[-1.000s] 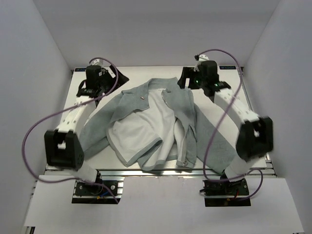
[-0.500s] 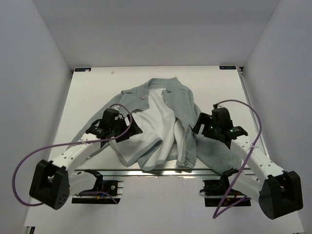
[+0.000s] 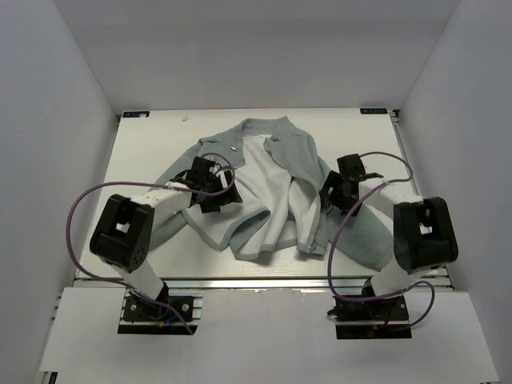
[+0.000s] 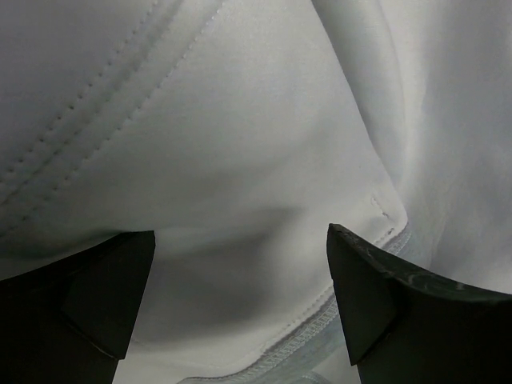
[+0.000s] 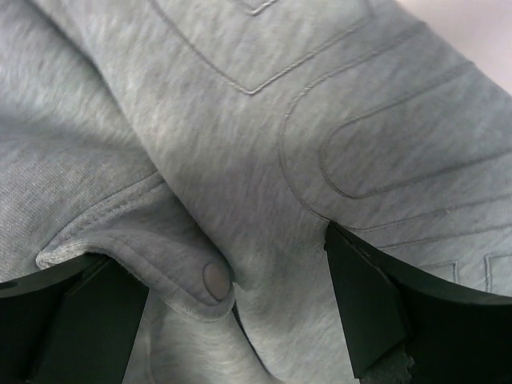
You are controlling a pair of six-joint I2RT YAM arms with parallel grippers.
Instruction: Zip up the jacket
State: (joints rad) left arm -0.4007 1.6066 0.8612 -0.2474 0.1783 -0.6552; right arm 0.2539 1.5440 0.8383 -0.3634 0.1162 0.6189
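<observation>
I will next grab the jacket's front panel with my left gripper by the panel's free edge near the stitched hem, to line the panel up for zipping.
The light grey-green jacket (image 3: 298, 158) lies open on the table, its white lining (image 3: 258, 196) facing up and its collar at the far side. My left gripper (image 3: 216, 190) is open, low over the left front panel. In the left wrist view its gripper (image 4: 240, 240) straddles white lining (image 4: 240, 120) just above the stitched hem (image 4: 320, 320). My right gripper (image 3: 331, 196) is open over the jacket's right side. In the right wrist view its gripper (image 5: 236, 264) spans grey fleece with a pocket flap and a snap button (image 5: 216, 278).
The white table (image 3: 144, 152) ends at a metal rail (image 3: 264, 280) at the near edge. White walls close in the left, right and far sides. Purple cables (image 3: 80, 208) loop from both arms.
Both arms have come nearer from the collar end of the jacket and now sit on it, the left on the lining, the right on the right side. The fabric has shifted slightly.
</observation>
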